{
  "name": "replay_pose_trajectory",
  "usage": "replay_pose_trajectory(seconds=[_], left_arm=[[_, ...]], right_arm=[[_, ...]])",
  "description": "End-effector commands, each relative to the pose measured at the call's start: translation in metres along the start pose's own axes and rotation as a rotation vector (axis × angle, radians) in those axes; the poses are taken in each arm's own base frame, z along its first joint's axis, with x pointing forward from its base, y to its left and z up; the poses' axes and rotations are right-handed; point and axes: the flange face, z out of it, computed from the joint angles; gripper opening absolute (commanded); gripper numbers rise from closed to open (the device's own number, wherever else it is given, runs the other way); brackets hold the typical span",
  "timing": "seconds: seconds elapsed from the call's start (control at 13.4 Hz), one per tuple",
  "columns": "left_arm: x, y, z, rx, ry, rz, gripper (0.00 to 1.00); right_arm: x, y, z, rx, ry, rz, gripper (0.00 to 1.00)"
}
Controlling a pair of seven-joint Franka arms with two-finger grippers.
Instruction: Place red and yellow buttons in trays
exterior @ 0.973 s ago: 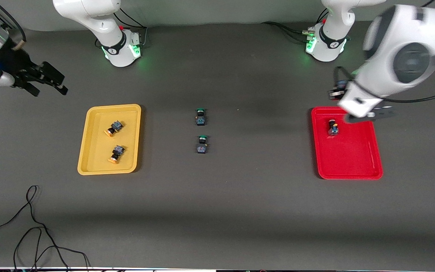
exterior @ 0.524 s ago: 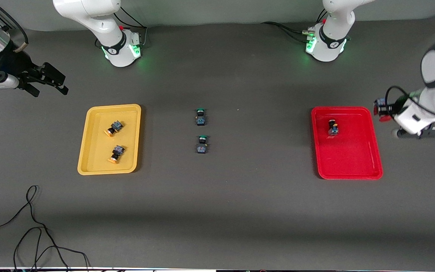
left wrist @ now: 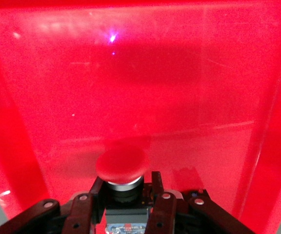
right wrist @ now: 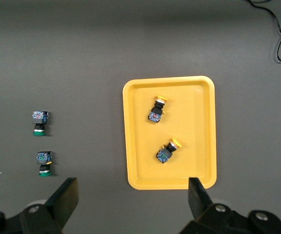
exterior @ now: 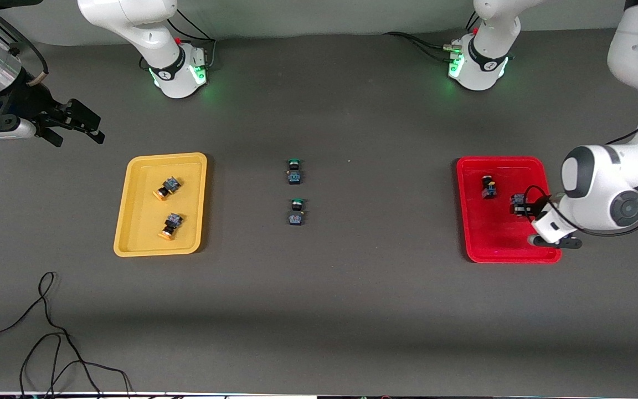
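My left gripper lets go of the red button [left wrist: 122, 163] next, since the button is held low over the bottom of the red tray, inside the tray's rim.
My left gripper [exterior: 523, 208] is shut on a red button [exterior: 516, 201], held low over the red tray [exterior: 510, 241]. In the left wrist view the fingers [left wrist: 162, 207] clamp the dark body and the red cap [left wrist: 121, 164] points sideways, toward the top of the picture [left wrist: 179, 87]. Another red button [exterior: 488, 187] lies in the red tray. Two yellow buttons [exterior: 166, 187] [exterior: 171, 225] lie in the yellow tray [exterior: 122, 221]. My right gripper [exterior: 83, 124] is open and empty, high at the right arm's end; its wrist view [right wrist: 133, 187] shows the yellow tray [right wrist: 201, 131] and both yellow buttons [right wrist: 156, 109] [right wrist: 168, 150].
Two green-capped buttons [exterior: 294, 170] [exterior: 296, 211] stand on the table between the trays, also in the right wrist view [right wrist: 40, 122] [right wrist: 44, 163]. A black cable [exterior: 47, 332] loops at the table's near corner at the right arm's end.
My left arm came down over the red tray with the red button still held. My right gripper shifted only slightly.
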Motion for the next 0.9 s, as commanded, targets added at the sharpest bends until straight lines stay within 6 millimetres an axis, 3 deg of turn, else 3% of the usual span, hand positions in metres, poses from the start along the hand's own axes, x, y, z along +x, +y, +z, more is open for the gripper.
replay_pose_trajectory(seconds=[0.0,0.07,0.15,0.3,0.45,0.67,0.82], left_arm=[[0.002,0.005,-0.017,0.022,0.014,0.012,0.52],[0.001,0.005,-0.019,0.023,0.015,0.011,0.84],[0.0,0.006,-0.028,0.029,0.014,0.014,0.99],[-0.012,0.011,-0.073,0.052,-0.028,0.02,1.0],[-0.035,0.038,-0.15,0.092,-0.059,0.026,1.0],[-0.095,0.073,-0.248,0.172,0.032,0.03,1.0],[-0.129,0.089,-0.293,0.173,0.111,0.016,1.0]], right_arm=[[0.003,0.0,-0.008,-0.014,0.002,-0.028,1.0],[0.004,0.0,-0.011,-0.013,0.007,-0.027,1.0],[0.004,0.0,-0.012,-0.013,0.007,-0.026,1.0],[0.004,0.0,-0.016,-0.015,0.007,-0.024,1.0],[0.007,-0.001,-0.016,-0.018,-0.027,-0.021,1.0],[0.01,-0.005,-0.016,-0.063,-0.025,-0.04,1.0],[0.011,-0.007,-0.014,-0.066,-0.03,-0.043,1.0]])
